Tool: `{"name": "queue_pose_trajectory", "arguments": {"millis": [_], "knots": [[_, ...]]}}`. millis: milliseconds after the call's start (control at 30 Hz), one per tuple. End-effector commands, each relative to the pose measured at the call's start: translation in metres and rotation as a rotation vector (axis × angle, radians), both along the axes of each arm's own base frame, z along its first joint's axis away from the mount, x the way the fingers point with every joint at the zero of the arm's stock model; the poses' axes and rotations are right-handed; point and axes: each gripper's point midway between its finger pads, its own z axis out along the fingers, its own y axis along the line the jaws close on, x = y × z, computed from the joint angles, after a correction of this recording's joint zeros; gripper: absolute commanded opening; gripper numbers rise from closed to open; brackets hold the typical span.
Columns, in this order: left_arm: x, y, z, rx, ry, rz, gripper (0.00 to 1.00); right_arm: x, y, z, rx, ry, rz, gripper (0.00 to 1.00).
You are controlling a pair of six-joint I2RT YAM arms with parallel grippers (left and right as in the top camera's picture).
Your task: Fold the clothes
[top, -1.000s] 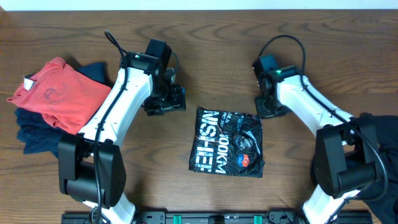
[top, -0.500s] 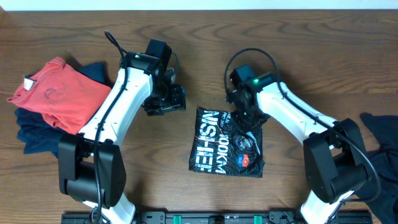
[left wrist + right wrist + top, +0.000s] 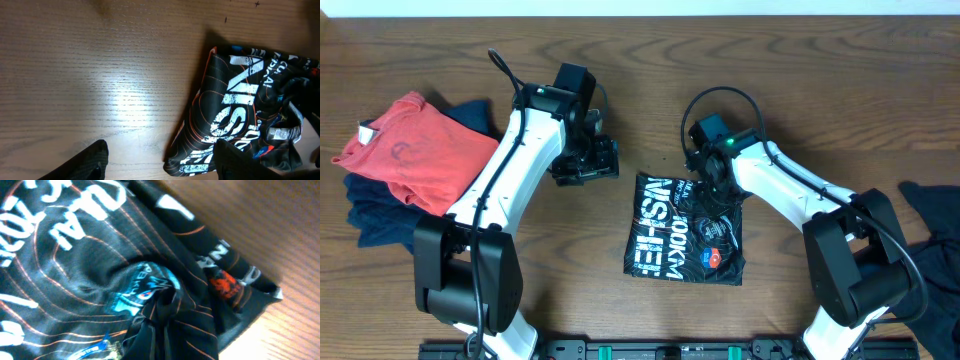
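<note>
The left gripper grabs the folded black T-shirt by its far corner facing the red-orange shirt [image 3: 217, 56] next. Then it stacks the T-shirt there, folded.
The black T-shirt [image 3: 670, 235] lies folded into a small rectangle at the table's middle, with white lettering, thin orange lines and a red-blue logo. It also shows in the left wrist view [image 3: 235, 115] and fills the right wrist view [image 3: 80, 265]. My left gripper [image 3: 588, 162] is open and empty over bare wood just left of the shirt's far left corner; its fingers [image 3: 160, 160] stand wide apart. My right gripper [image 3: 715, 188] is down on the shirt's far right corner. Cloth bunches up between its jaws [image 3: 170, 330], and the fingers themselves are hard to tell from the black cloth.
A red-orange shirt [image 3: 415, 148] lies on navy clothes [image 3: 375, 210] at the left. Another dark garment [image 3: 932, 225] lies at the right edge. The table is brown wood [image 3: 820, 80].
My right gripper has swung left from bare wood onto the shirt's far right corner, and the cloth there is now bunched. The left arm has not moved.
</note>
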Motion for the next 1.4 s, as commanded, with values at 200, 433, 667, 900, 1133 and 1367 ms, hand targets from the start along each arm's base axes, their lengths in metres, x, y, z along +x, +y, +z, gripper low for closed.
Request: {"name": "queue_pose_trajectory", "arguments": {"millis": [200,433,667,900,1133,1367], "knots": [[0.0,0.003,0.005,0.011,-0.024,-0.008,0.69,0.055,-0.052,0.029,-0.162,-0.223,-0.257,0.1],[0.0,0.003,0.005,0.011,-0.023,-0.008,0.69,0.06,-0.057,0.027,-0.095,-0.198,-0.301,0.43],[-0.002,-0.005,0.005,-0.006,-0.019,-0.027,0.87,0.031,-0.067,0.025,-0.144,-0.089,-0.355,0.38],[-0.003,-0.047,-0.014,-0.153,-0.043,-0.127,0.93,0.028,-0.075,0.041,-0.127,-0.109,-0.481,0.43],[-0.005,-0.071,-0.042,-0.196,-0.036,-0.2,0.95,0.026,-0.091,0.082,-0.075,-0.184,-0.539,0.47],[-0.011,-0.079,-0.085,-0.173,0.046,-0.228,0.95,0.019,-0.11,0.117,-0.035,-0.251,-0.598,0.53]]}}
